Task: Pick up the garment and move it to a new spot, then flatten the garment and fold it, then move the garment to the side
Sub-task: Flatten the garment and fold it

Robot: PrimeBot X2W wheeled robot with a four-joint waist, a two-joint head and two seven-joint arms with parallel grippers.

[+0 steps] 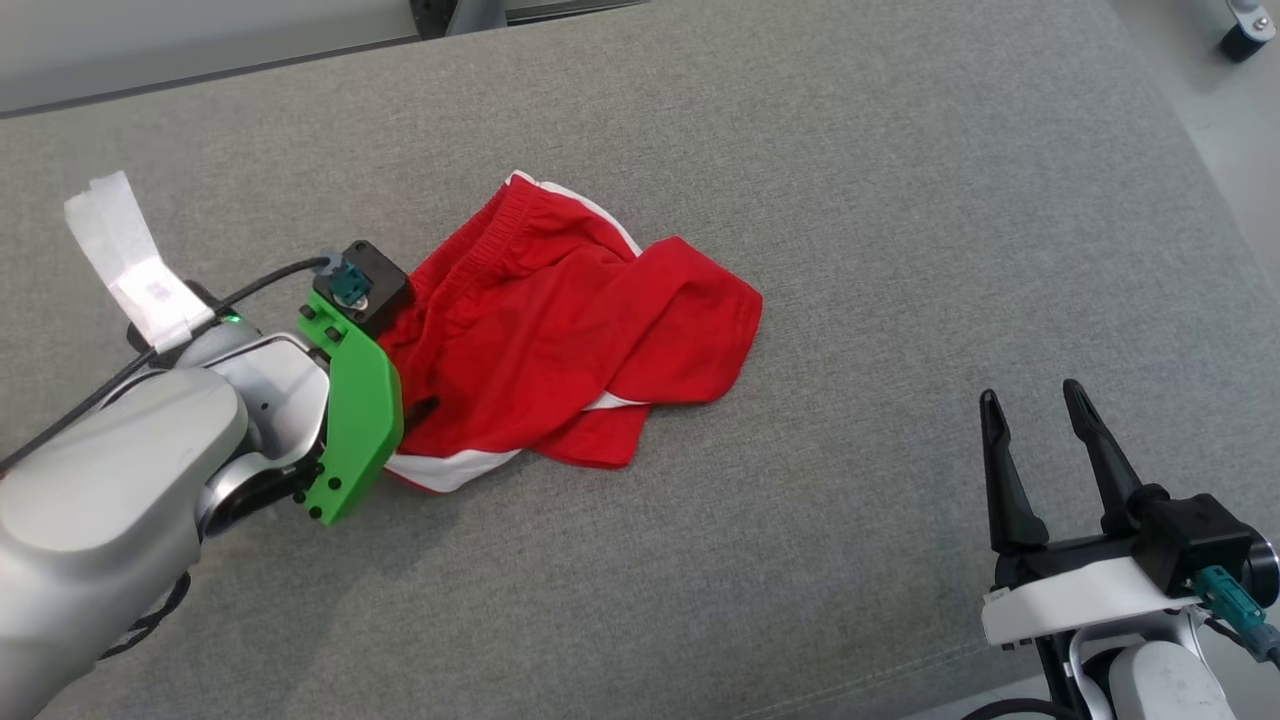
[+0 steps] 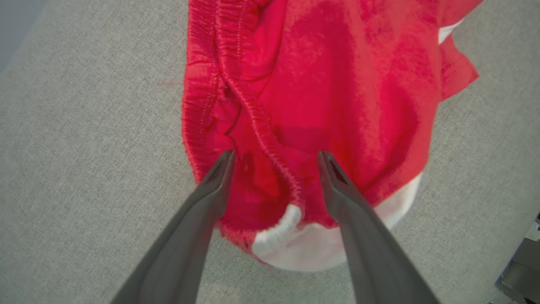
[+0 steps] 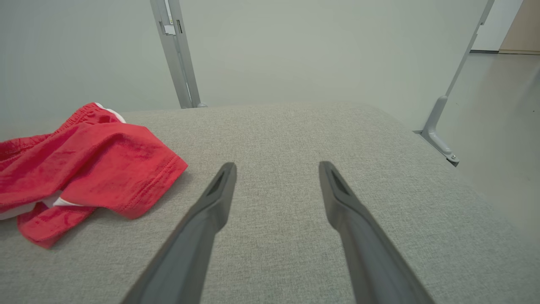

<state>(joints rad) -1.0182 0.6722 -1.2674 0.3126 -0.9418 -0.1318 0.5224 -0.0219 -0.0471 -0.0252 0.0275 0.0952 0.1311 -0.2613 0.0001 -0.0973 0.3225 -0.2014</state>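
Note:
Next, my left gripper grabs the garment by its waistband's white-trimmed end [image 2: 290, 208]. There a raised fold of elastic [image 2: 268, 144] stands up while the cloth around it lies slack.
The garment [image 1: 560, 330] is a pair of red shorts with white trim, lying crumpled near the middle of the grey cushioned surface [image 1: 850, 180]. My left arm reaches in from the left, and its green wrist bracket [image 1: 355, 420] covers the garment's left edge. In the left wrist view my left gripper [image 2: 275, 156] is open just over the garment [image 2: 337, 84], its fingers straddling the elastic waistband and a white hem. My right gripper [image 1: 1035, 395] stands open at the lower right, well clear of the cloth. From the right wrist, my right gripper [image 3: 277, 166] holds nothing and the garment [image 3: 84, 156] lies to its left.
The surface's far edge meets a pale wall with a metal frame post [image 3: 177, 55]. A second post with a foot [image 3: 441, 135] stands on the floor off the right edge. The foot of a post, with a black pad [image 1: 1245, 30], sits at the top right. White tape [image 1: 125, 265] sticks up from my left arm.

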